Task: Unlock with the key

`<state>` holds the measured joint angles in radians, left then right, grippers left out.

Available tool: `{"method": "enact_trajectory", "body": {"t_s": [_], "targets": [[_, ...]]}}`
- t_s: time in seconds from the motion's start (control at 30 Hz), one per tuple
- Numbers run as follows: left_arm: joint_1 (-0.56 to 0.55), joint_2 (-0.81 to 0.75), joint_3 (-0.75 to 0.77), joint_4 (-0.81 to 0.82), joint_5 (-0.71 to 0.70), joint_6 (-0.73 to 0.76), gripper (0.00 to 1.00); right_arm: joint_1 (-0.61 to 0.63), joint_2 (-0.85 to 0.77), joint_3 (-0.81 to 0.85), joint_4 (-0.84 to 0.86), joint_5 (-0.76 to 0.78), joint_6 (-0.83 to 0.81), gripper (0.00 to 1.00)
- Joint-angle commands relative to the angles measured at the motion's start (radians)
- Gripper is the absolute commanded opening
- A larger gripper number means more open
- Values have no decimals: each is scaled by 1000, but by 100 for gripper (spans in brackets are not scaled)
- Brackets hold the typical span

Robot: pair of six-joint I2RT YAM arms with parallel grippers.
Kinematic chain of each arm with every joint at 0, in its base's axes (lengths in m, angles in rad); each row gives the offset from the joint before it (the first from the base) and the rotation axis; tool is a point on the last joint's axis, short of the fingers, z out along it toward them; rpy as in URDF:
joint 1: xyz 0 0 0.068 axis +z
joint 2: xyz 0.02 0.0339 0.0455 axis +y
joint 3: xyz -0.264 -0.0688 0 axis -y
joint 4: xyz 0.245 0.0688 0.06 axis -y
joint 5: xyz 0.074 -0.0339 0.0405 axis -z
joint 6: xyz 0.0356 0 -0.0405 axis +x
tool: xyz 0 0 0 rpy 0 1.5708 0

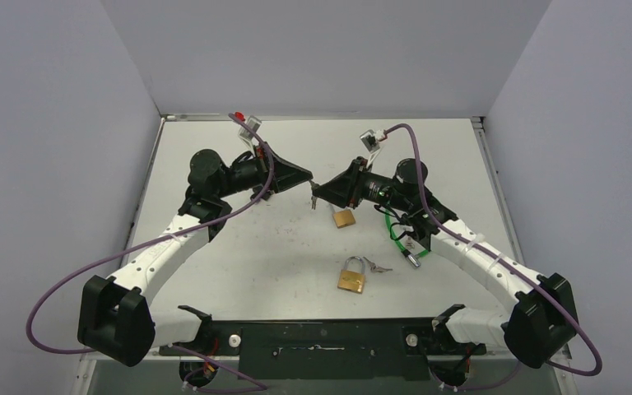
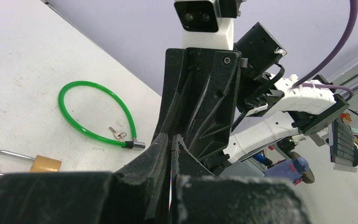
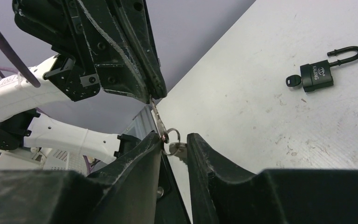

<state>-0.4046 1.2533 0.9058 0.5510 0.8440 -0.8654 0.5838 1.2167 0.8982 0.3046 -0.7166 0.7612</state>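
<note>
The silver key has to unlock the padlock with its blade free, so my right gripper needs to grab the key edge-on by its ring end (image 1: pixel 314 187) (image 3: pixel 164 136).
My left gripper (image 1: pixel 307 178) is shut on a silver key (image 3: pixel 157 116), held edge-on above the table's middle. The key's ring (image 3: pixel 172 140) and a second key (image 3: pixel 179 150) hang down between the fingers of my right gripper (image 3: pixel 175 135). Those jaws stand apart, and the ring touches the left finger (image 3: pixel 144 154). The two grippers meet tip to tip. A brass padlock (image 1: pixel 343 218) lies on the table just under my right gripper (image 1: pixel 316 196). In the left wrist view my left gripper (image 2: pixel 173 138) shows only a thin sliver between its pads.
A second brass padlock (image 1: pixel 351 276) lies nearer the bases with small keys (image 1: pixel 377 267) beside it. A green cable lock (image 1: pixel 399 232) with keys sits under the right arm. A black padlock (image 3: pixel 319 74) with a black key lies on the table (image 1: pixel 239 255).
</note>
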Motion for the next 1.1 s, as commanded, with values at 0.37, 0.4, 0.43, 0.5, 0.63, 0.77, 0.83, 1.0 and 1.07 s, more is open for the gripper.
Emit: {"method": "enact_trajectory", "body": {"t_s": [0.37,0.4,0.43,0.5,0.63,0.77,0.83,1.0,1.07], "targets": [[6,0,-2,134,12,-60,0,-4,-17,-1,141,-8,16,46],[6,0,-2,133,13,-59,0,-9,-22,-5,141,-1,16,46],[6,0,-2,134,16,-60,0,-14,-27,-8,138,10,18,46],[7,0,-3,135,18,-60,0,-34,-38,-16,144,18,29,44],[6,-3,-5,136,26,-64,0,-50,-36,-14,159,-1,40,41],[6,-3,-10,144,28,-71,0,-47,-27,-17,181,-34,51,42],[6,-4,-11,149,27,-74,0,-46,-25,-19,193,-42,56,43],[5,-3,-14,157,30,-82,0,-37,-12,-3,196,-68,52,38],[6,-2,-15,161,33,-86,0,-34,-6,1,196,-74,52,34]]}}
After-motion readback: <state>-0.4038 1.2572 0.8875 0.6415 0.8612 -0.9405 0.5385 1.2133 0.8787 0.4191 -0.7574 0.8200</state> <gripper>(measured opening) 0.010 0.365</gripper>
